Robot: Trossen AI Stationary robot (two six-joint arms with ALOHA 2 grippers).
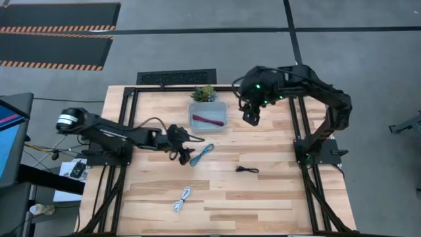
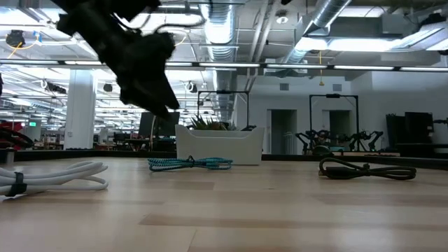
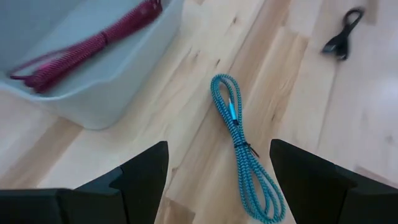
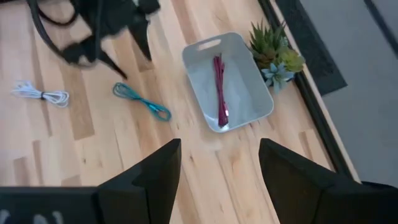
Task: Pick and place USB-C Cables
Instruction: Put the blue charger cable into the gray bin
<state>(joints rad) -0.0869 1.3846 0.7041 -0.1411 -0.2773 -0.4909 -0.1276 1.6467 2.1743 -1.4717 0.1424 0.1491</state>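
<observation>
I should next grip the teal cable by its tied middle (image 1: 202, 155) with my left gripper. I should then put the cable in the gray bin (image 1: 222, 112).
My left gripper (image 1: 185, 156) (image 3: 217, 149) is open and hovers just left of the teal cable (image 1: 202, 155) (image 3: 239, 146), which lies flat on the table. In the low view it hangs above the wood (image 2: 150, 87). The dark red cable (image 1: 209, 119) (image 4: 219, 90) lies inside the gray bin (image 1: 222, 112) (image 4: 249, 74). The black cable (image 1: 247, 170) (image 2: 367, 169) and the white cable (image 1: 182, 199) (image 2: 49, 178) lie on the table. My right gripper (image 1: 250, 117) (image 4: 219, 146) is open and raised to the right of the bin.
A small green potted plant (image 1: 204, 94) (image 4: 277, 53) stands behind the bin at the table's far edge. Dark frame rails (image 1: 128, 112) run along the table's left and right sides. Bare wood (image 1: 263, 204) lies toward the near edge.
</observation>
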